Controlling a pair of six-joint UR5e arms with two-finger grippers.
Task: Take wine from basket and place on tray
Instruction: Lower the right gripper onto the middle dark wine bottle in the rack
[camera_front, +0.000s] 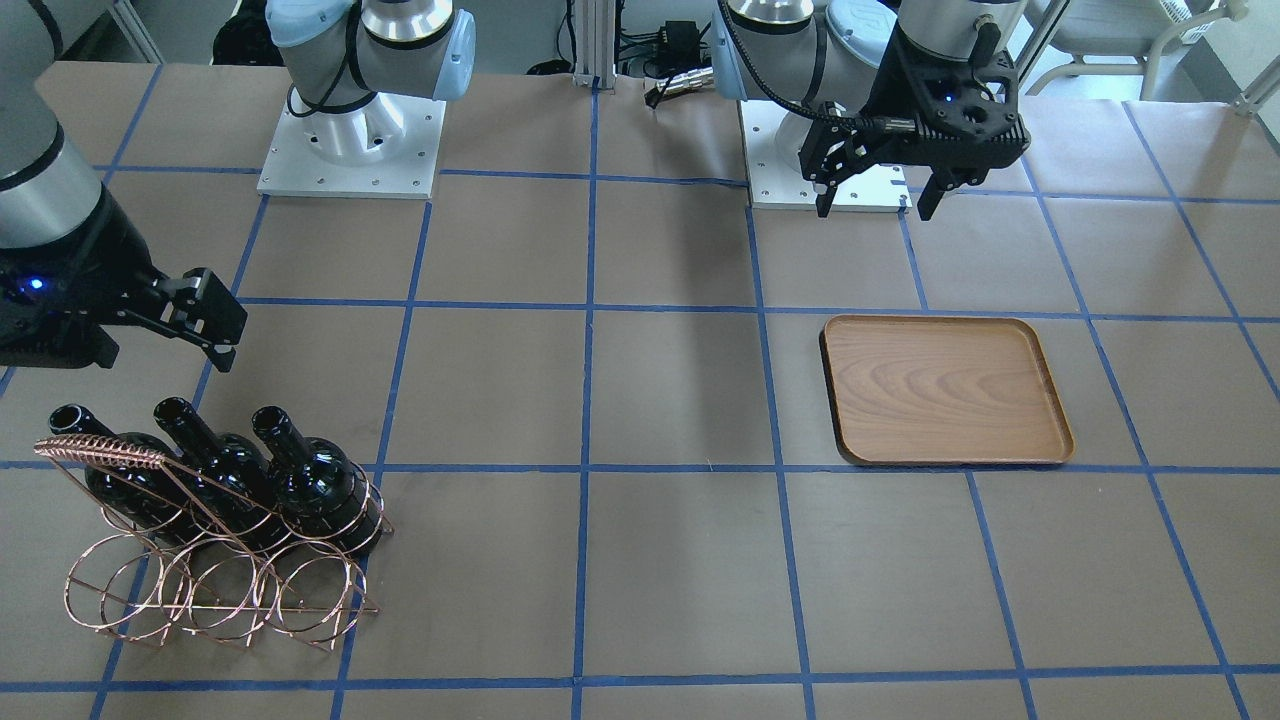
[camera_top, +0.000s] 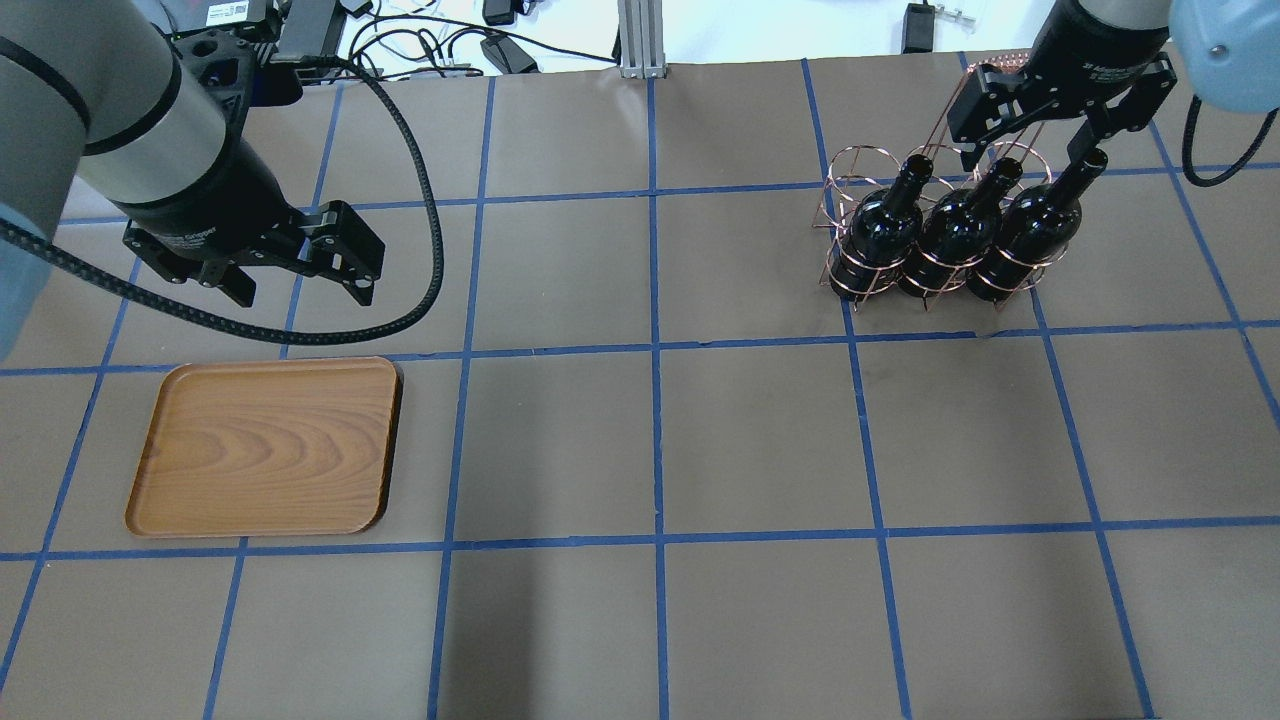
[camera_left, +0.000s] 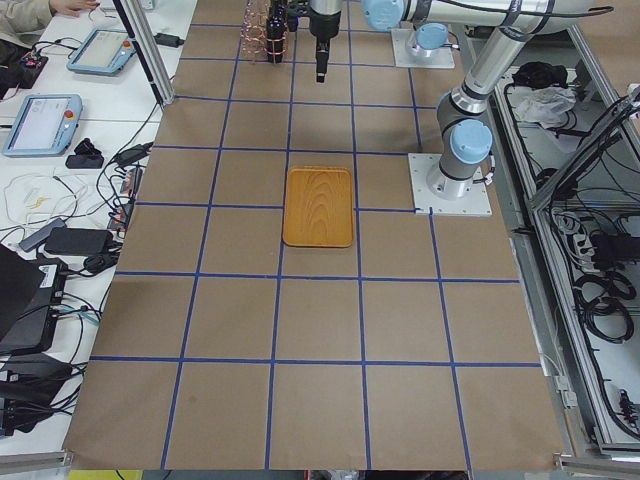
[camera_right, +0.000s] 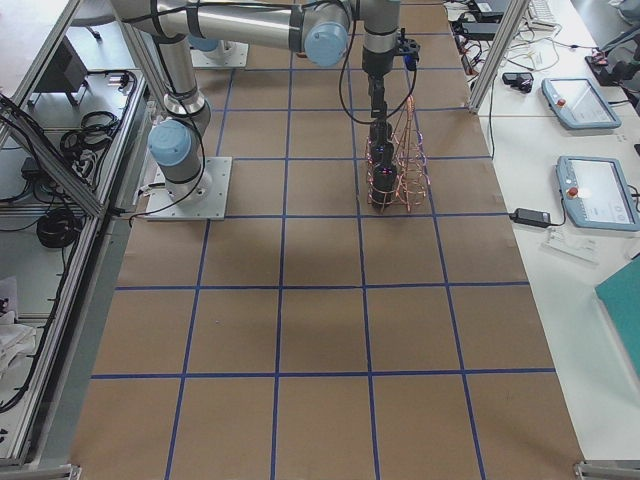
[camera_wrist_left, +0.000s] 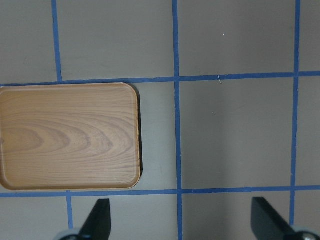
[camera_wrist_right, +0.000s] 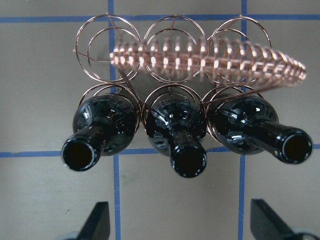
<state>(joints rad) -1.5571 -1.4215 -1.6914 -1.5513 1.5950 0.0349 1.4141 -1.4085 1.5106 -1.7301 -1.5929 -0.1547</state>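
Observation:
Bottles crowd the middle wine bottle on both sides, and wire rings surround its body. My right gripper therefore needs to grab it by its neck next.
Three dark wine bottles stand in the robot-side row of the copper wire basket, necks pointing up. In the right wrist view their open mouths show below the coiled handle. My right gripper is open and empty, hovering above the bottle necks; it also shows in the front view and its own wrist view. The empty wooden tray lies on the other side of the table. My left gripper is open and empty, above the table just beside the tray, toward the table's middle.
Brown paper with a blue tape grid covers the table. The two arm bases and cables sit at the robot's edge. Tablets and cables lie on side benches off the table.

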